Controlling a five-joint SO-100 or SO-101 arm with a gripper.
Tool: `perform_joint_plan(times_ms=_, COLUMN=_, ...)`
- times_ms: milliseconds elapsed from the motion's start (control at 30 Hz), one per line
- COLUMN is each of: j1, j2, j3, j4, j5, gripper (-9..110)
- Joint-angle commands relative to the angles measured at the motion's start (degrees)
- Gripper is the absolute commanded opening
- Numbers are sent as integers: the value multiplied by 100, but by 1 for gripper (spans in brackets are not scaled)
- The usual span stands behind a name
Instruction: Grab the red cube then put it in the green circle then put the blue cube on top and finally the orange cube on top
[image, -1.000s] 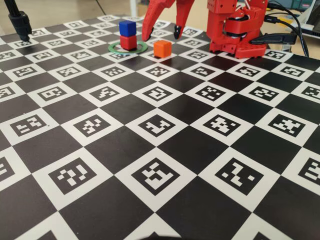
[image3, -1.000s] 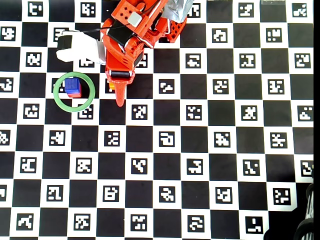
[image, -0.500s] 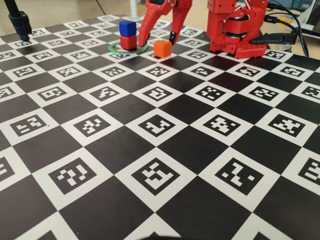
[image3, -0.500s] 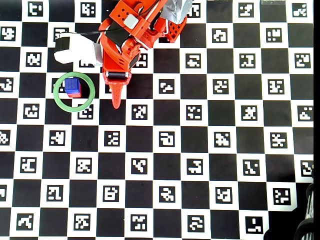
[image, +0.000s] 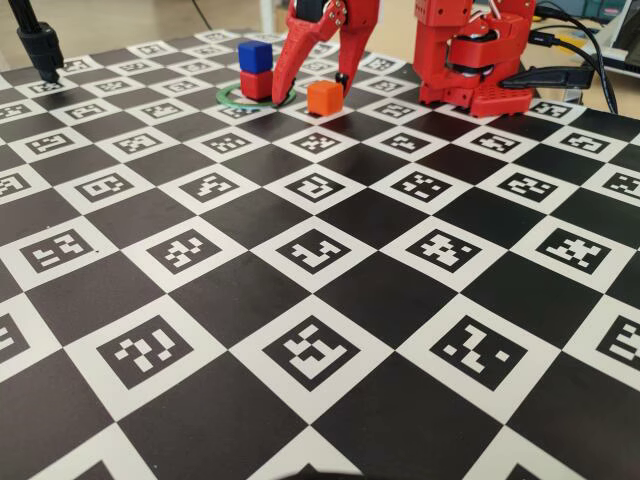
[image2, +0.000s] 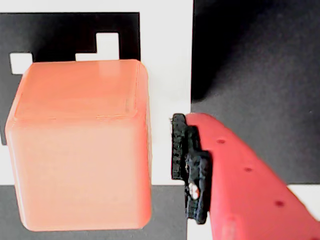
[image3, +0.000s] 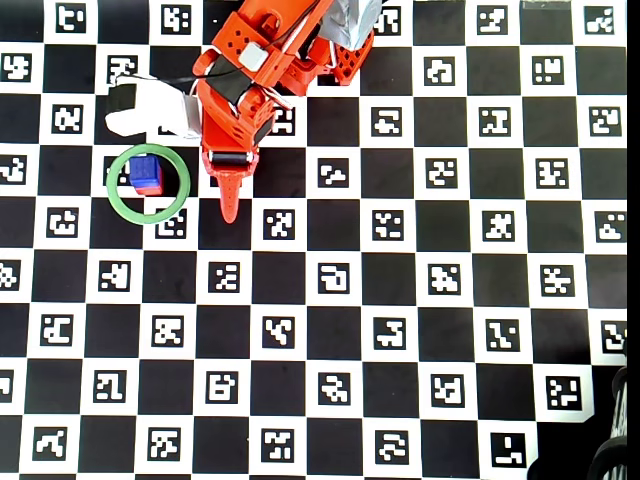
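My gripper takes hold of the orange cube by its opposite sides next, to finish the stack on the blue cube.
The red cube sits inside the green circle, and the blue cube is stacked on top of it. The orange cube stands on the mat just right of the ring. My gripper is open and lowered around the orange cube, one finger on each side. In the wrist view the orange cube fills the left half. The black pad of the right finger is a small gap away from it, and the other finger is out of frame. In the overhead view my arm hides the orange cube, while the blue cube and the ring show.
The red arm base stands at the back right with cables trailing off to the right. A black stand is at the back left. In the overhead view the white wrist camera housing shows on the arm above the ring. The checkerboard marker mat covers the table.
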Motion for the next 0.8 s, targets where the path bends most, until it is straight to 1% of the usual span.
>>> perform_joint_plan(times_ms=0, j1=18, j2=-18, j3=-97, j4=-70, j5=-26, gripper=52)
perform_joint_plan(times_ms=767, j1=-79, j2=-97, j3=-141, j4=-132, j5=-53, gripper=52)
